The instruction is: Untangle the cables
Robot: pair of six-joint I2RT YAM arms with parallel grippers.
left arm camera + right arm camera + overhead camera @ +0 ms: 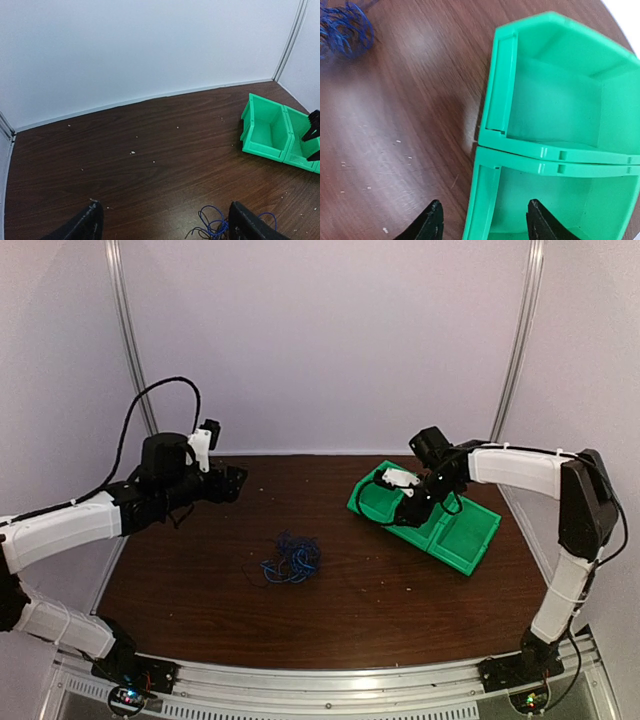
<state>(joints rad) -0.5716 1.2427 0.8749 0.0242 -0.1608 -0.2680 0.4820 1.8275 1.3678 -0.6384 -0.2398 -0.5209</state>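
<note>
My right gripper should next pick up the piece of blue cable by its outer loop (314, 552) (366, 36), so the bundle's other cables stay free to pull apart.
The cables (291, 559) lie as one tangled bundle of thin blue and black wires in the middle of the brown table. The bundle also shows at the bottom of the left wrist view (215, 227) and in the top left corner of the right wrist view (342, 25). My left gripper (232, 483) is open and empty, raised over the back left of the table, well behind the bundle. My right gripper (408, 508) is open and empty above the front wall of the green bins (440, 525). In the right wrist view its fingertips (432, 220) straddle one bin's wall.
Three joined green open bins (555, 100) stand at the back right, all empty where visible; they also show in the left wrist view (270, 130). White enclosure walls (330, 330) surround the table. Small pale crumbs dot the table top (132, 152).
</note>
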